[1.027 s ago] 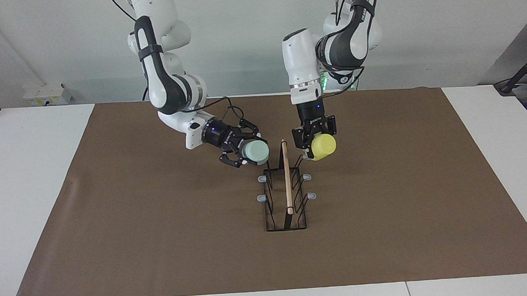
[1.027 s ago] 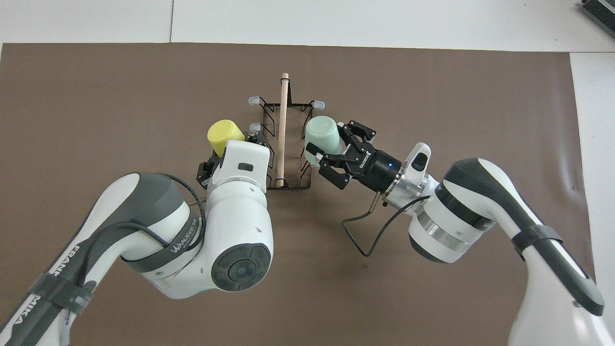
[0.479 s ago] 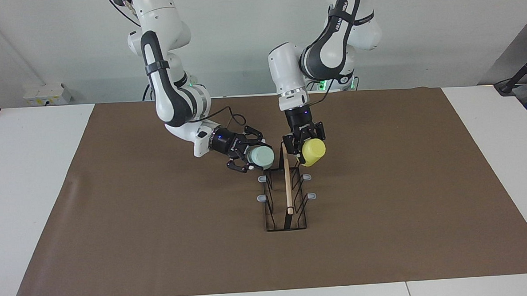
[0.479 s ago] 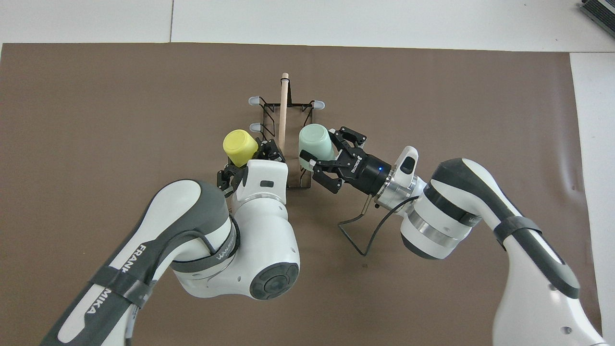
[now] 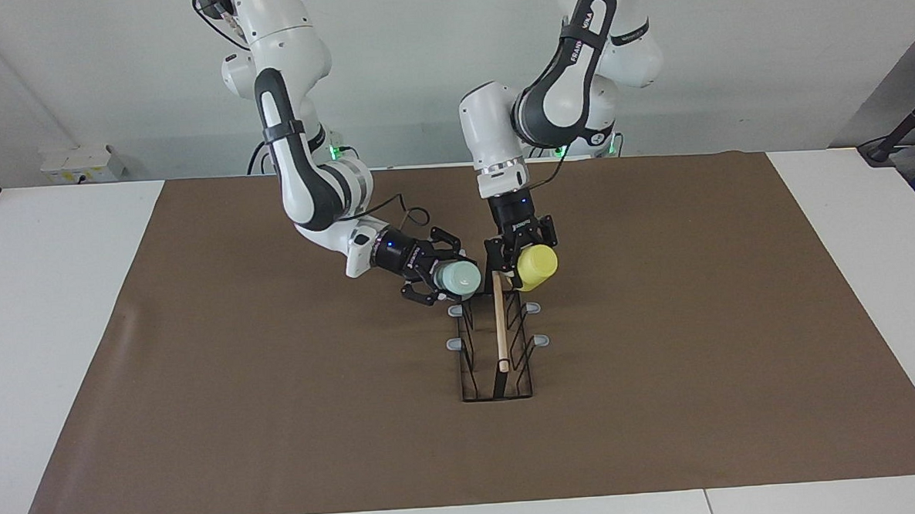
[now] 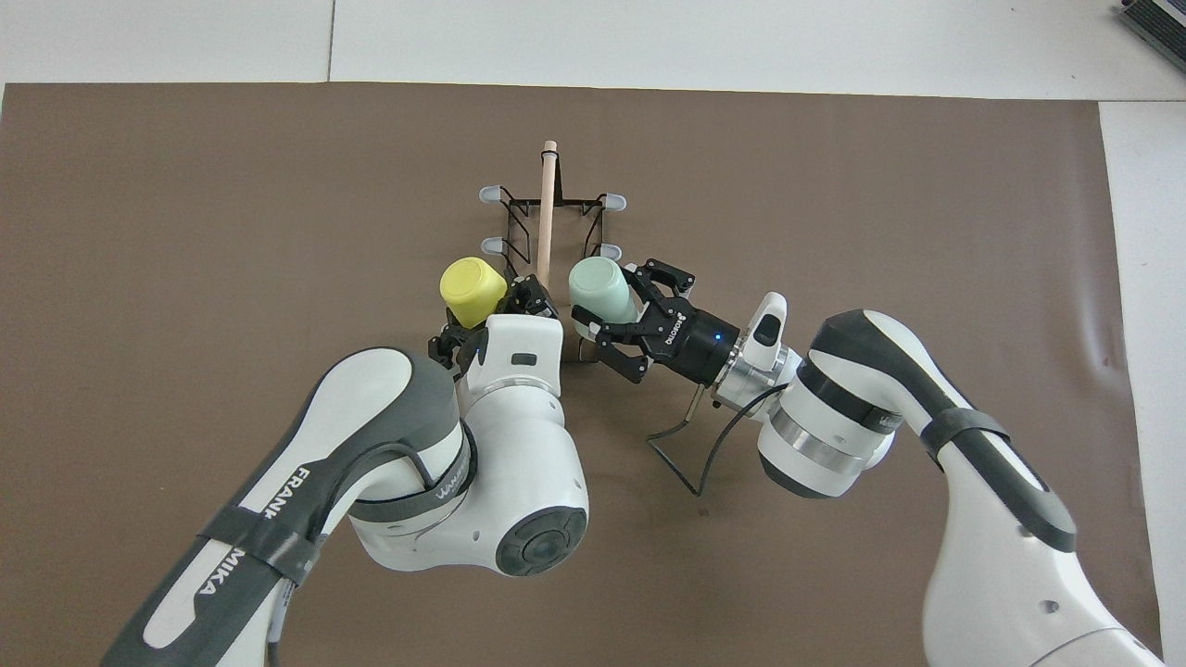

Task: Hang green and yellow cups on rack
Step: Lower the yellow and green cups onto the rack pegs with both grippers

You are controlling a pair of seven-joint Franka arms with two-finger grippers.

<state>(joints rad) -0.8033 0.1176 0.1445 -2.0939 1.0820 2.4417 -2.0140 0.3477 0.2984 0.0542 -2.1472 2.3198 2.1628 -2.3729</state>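
The mint green cup [image 6: 601,291] sits over the wire at the rack's side [image 6: 586,349] and would hang there, so it is time for my right gripper to open now.
The black wire rack [image 5: 495,363] with its wooden rod [image 5: 499,325] stands mid-mat; it also shows in the overhead view [image 6: 547,199]. My right gripper [image 5: 447,281] is shut on the mint green cup [image 5: 459,278] and holds it tilted against the rack's side at the end nearest the robots, toward the right arm's end of the table. My left gripper [image 5: 521,266] is shut on the yellow cup [image 5: 537,266] at the rack's other side, at the same end. Both cups show in the overhead view: green [image 6: 596,283], yellow [image 6: 472,290]. The nearest prong on each side is hidden by the cups.
A brown mat [image 5: 201,392] covers the white table [image 5: 43,306]. Two grey-tipped prongs per side stay bare, for example one prong [image 5: 455,311] and another prong [image 5: 541,340]. The right arm's cable [image 6: 686,445] loops above the mat.
Both grippers have carried their cups inward and lower toward the rack's end nearest the robots. The cups now sit close against the rack's two sides.
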